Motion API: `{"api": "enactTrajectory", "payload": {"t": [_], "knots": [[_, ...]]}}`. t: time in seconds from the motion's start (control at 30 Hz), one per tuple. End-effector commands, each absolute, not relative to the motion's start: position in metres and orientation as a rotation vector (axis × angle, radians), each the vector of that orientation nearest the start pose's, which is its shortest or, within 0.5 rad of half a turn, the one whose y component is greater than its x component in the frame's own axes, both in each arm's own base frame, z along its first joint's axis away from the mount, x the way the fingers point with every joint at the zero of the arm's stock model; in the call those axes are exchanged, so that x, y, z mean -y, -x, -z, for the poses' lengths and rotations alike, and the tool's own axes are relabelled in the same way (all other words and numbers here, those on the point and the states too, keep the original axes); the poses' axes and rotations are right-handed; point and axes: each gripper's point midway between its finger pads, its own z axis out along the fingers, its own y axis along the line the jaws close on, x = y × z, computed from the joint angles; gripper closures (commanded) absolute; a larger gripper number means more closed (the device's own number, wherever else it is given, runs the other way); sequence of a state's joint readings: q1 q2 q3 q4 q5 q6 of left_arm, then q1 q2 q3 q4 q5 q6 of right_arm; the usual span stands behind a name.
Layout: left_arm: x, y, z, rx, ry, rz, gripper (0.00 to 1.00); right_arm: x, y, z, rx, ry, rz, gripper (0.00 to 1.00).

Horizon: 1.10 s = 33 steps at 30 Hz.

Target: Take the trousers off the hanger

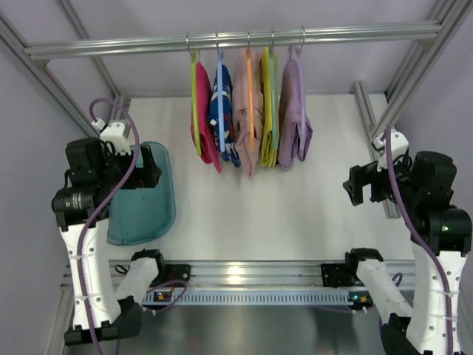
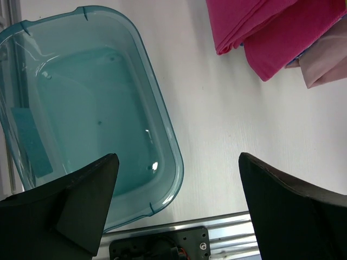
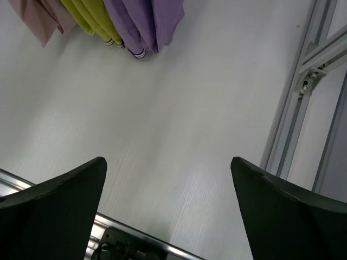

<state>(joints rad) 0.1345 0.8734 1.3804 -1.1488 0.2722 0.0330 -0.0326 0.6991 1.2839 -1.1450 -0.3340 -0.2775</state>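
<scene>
The robot's left gripper has to hand the hanger over, so it needs to reach for the lime-green hanger's near arm (image 1: pixel 196 136) and grab it there, which leaves the hanger's hook side and the trousers free.
The magenta-pink trousers (image 1: pixel 206 133) hang folded over the lime-green hanger (image 1: pixel 195 103), leftmost on the metal rail (image 1: pixel 236 38). Their lower ends show in the left wrist view, trousers (image 2: pixel 271 32), at the top right. My left gripper (image 1: pixel 153 171) (image 2: pixel 179 158) is open and empty. It hovers high at the left, well short of the trousers, over the edge of a teal bin. My right gripper (image 1: pixel 353 185) (image 3: pixel 168 160) is open and empty too, out at the right above the bare white table.
A clear teal bin (image 1: pixel 140 211) (image 2: pixel 162 124) lies at the left under my left gripper. Beside the trousers hang a blue patterned garment (image 1: pixel 222 111), a peach one (image 1: pixel 247 111), a yellow-green one (image 1: pixel 269 111) and a lilac one (image 1: pixel 294 111) (image 3: pixel 146 21). Aluminium frame posts (image 3: pixel 293 119) stand at the right.
</scene>
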Motion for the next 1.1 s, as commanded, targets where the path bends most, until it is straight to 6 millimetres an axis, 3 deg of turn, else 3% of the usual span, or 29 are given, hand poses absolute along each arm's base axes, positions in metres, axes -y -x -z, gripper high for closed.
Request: {"api": "enactTrajectory", "payload": {"t": [0.0,0.13,0.33,0.4,0.43,0.53,0.6,0.7,0.83,0.9,1.07], "knots": [[0.026,-0.217,-0.325,-2.166,-0.005,0.279,0.01,-0.047,-0.185,-0.322,-2.004,0.442,-0.198,0.01],[0.034,-0.235,-0.344,-2.156,0.004,0.355,0.02,-0.048,-0.193,-0.324,-2.013,0.434,-0.209,0.01],[0.074,-0.259,-0.368,-2.138,-0.028,0.693,0.01,-0.047,-0.203,-0.323,-2.037,0.428,-0.214,0.01],[0.094,-0.26,-0.386,-2.083,-0.081,0.856,0.02,-0.047,-0.206,-0.322,-2.045,0.424,-0.219,0.01],[0.098,-0.268,-0.399,-2.017,-0.118,0.889,0.02,-0.046,-0.209,-0.32,-2.055,0.423,-0.218,0.01],[0.112,-0.275,-0.409,-1.941,-0.073,1.05,0.03,-0.046,-0.213,-0.318,-2.068,0.417,-0.22,0.01],[0.117,-0.283,-0.428,-1.854,-0.062,1.126,0.07,-0.045,-0.215,-0.318,-2.073,0.41,-0.22,0.01],[0.125,-0.292,-0.435,-1.793,-0.075,1.238,0.08,-0.043,-0.218,-0.317,-2.084,0.406,-0.218,0.01],[0.128,-0.301,-0.427,-1.739,-0.077,1.303,0.09,-0.041,-0.224,-0.314,-2.101,0.397,-0.218,0.01],[0.13,-0.303,-0.437,-1.681,-0.083,1.347,0.1,-0.04,-0.226,-0.313,-2.105,0.391,-0.217,0.01],[0.136,-0.312,-0.439,-1.634,-0.031,1.434,0.12,-0.04,-0.228,-0.313,-2.111,0.388,-0.226,0.01]]}}
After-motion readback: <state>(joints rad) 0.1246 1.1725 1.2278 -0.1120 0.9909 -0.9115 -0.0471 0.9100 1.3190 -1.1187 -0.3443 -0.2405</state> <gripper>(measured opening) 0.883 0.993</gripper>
